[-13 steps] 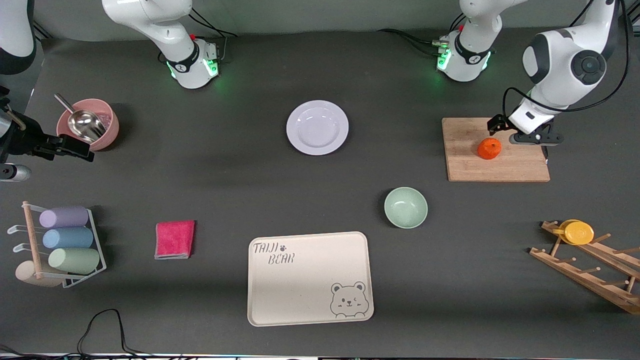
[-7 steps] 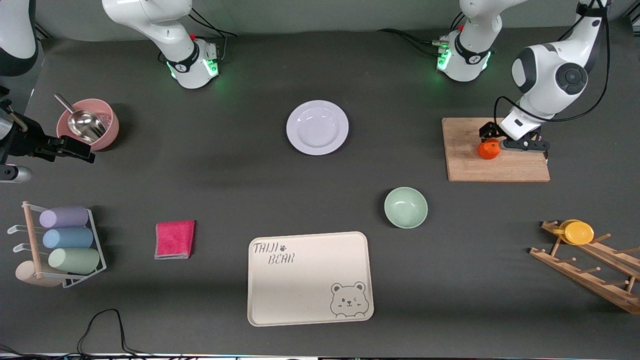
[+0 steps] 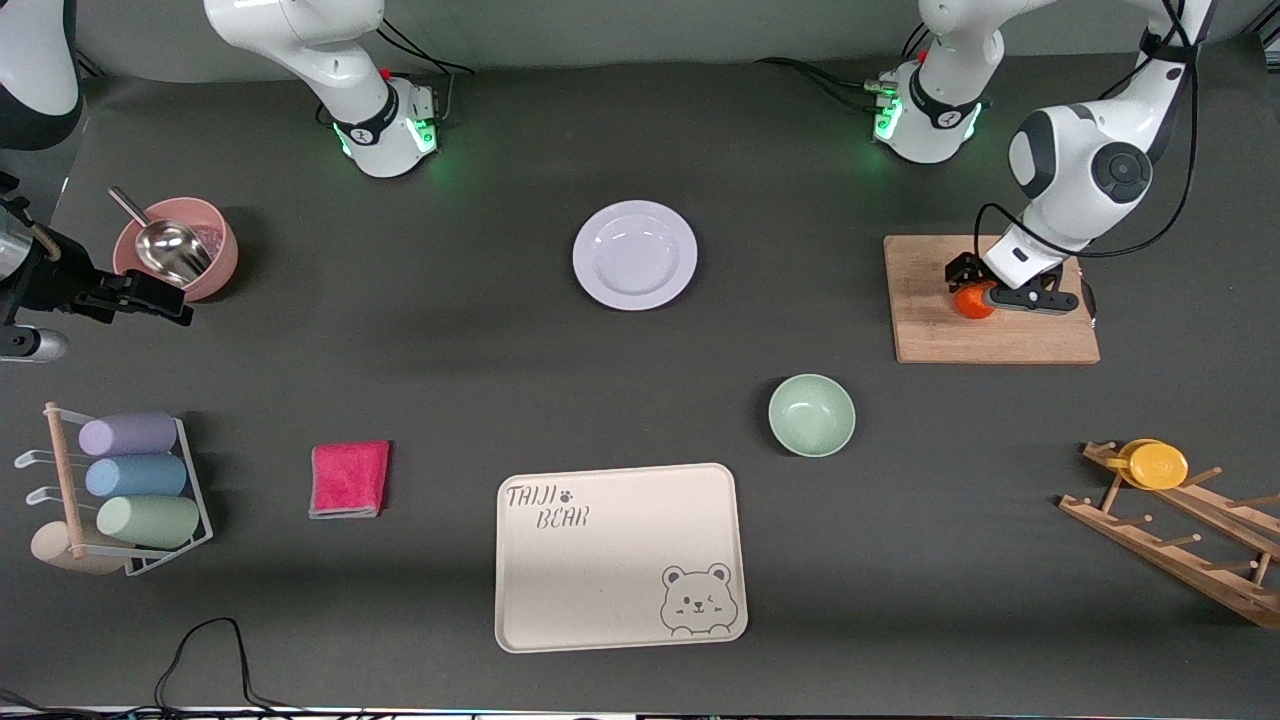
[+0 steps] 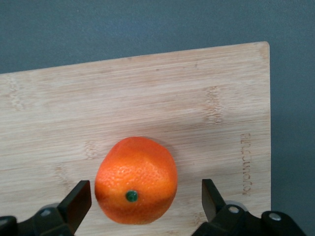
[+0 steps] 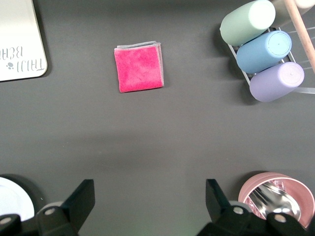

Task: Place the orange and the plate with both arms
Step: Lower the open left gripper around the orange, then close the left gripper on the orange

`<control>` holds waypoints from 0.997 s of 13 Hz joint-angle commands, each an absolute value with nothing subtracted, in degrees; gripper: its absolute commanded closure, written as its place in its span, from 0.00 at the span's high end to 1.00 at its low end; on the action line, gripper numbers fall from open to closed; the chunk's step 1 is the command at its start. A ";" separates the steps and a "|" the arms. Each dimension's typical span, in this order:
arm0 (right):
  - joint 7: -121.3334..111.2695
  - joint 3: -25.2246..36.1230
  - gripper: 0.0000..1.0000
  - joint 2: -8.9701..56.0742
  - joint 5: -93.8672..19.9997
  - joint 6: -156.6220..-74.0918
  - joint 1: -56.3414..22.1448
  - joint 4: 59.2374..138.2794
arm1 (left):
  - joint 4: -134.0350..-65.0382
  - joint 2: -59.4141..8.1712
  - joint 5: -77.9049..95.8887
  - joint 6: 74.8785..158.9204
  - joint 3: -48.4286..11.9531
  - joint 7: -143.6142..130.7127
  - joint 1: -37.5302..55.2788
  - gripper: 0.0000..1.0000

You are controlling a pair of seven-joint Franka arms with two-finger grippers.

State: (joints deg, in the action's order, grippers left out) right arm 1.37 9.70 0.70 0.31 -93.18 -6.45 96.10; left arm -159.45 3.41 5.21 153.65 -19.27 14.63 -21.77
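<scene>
Next, the left gripper grabs the orange (image 3: pixel 968 303) by its round sides beside the green stem spot. Then it sets it on the white plate (image 3: pixel 635 255).
The orange (image 3: pixel 968 303) sits on a wooden cutting board (image 3: pixel 990 338) toward the left arm's end of the table. My left gripper (image 3: pixel 978 292) is open and low over the orange. In the left wrist view its fingers (image 4: pixel 78 201) stand on either side of the orange (image 4: pixel 136 179) with gaps, not touching. The white plate (image 3: pixel 635 255) lies alone on the table between the arms' bases; its rim shows in the right wrist view (image 5: pixel 12 196). My right gripper (image 3: pixel 150 298) is open and empty, held up over the right arm's end of the table by a pink bowl (image 3: pixel 178 248).
A mint-green bowl (image 3: pixel 811 415) and a cream bear tray (image 3: pixel 620 555) lie nearer the front camera. A pink cloth (image 3: pixel 350 478) and a cup rack (image 3: pixel 120 490) are at the right arm's end. A wooden rack with a yellow cup (image 3: pixel 1158 465) is at the left arm's end.
My left gripper has moved from beside the orange to over it and lowered, so its open fingers now straddle it. The right arm has barely moved.
</scene>
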 commanded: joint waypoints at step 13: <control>2.29 9.49 1.00 -0.09 0.79 -93.60 -6.50 96.06 | -161.63 2.02 5.54 158.38 -18.90 16.08 -21.36 0.51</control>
